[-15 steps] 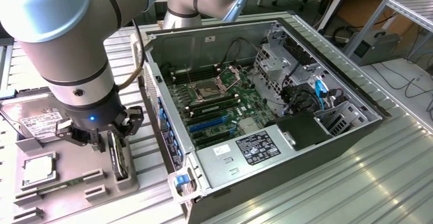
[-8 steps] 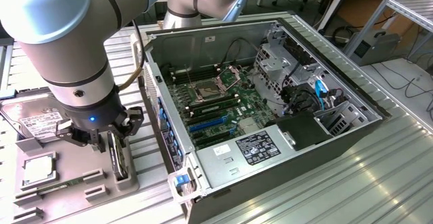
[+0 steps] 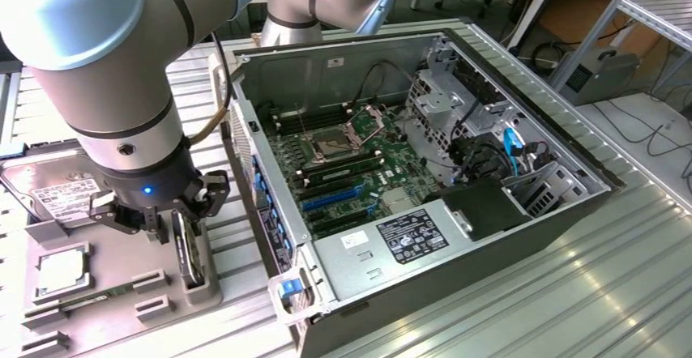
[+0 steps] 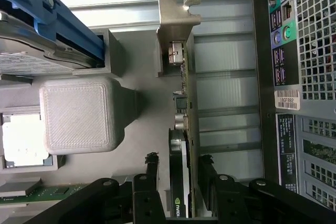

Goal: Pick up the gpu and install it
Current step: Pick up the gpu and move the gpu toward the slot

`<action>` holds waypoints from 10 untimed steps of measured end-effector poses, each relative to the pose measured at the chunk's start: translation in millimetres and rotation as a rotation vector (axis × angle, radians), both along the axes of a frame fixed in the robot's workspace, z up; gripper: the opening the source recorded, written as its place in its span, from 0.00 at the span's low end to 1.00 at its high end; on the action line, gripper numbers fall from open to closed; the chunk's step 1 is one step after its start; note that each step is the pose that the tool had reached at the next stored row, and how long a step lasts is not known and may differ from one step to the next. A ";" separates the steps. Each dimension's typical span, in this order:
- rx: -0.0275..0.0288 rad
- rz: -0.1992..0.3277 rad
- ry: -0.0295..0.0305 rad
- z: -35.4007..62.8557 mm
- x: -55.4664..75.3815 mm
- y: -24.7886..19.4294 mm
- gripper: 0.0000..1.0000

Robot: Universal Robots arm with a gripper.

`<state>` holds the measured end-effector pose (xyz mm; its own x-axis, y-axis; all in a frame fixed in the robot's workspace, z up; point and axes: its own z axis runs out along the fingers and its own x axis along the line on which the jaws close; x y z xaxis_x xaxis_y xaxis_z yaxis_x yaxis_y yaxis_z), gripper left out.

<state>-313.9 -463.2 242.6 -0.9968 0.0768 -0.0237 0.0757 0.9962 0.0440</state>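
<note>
My gripper picks up the GPU (image 4: 185, 129) by its flat-sided fan shroud (image 4: 178, 179) next, since small parts crowd the bracket end.
The gpu (image 3: 194, 259) stands on edge in a slot of the grey holder tray (image 3: 108, 297), at the exterior view's left. In the wrist view the gpu (image 4: 185, 129) shows edge-on, with its silver bracket (image 4: 176, 19) at the far end. My gripper (image 3: 178, 232) is lowered over the card, and its black fingers (image 4: 152, 170) straddle it, one on each side. The gripper (image 4: 178, 165) is open, with a thin gap between one finger and the card. The card still rests in its slot.
The open computer case (image 3: 454, 74) lies beside the tray, with its motherboard (image 3: 357, 172) exposed and its rear ports (image 4: 286, 35) close to the card. The tray also carries a hard drive (image 3: 54, 192), a CPU chip (image 3: 60, 269) and a memory stick (image 4: 42, 192).
</note>
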 end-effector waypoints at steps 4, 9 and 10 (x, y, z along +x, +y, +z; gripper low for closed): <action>0.0000 0.000 0.0000 0.0 0.0 0.0 0.44; -0.0001 0.000 0.0000 0.0 0.0 0.0 0.42; 0.0000 0.000 0.0000 0.0 0.0 0.0 0.42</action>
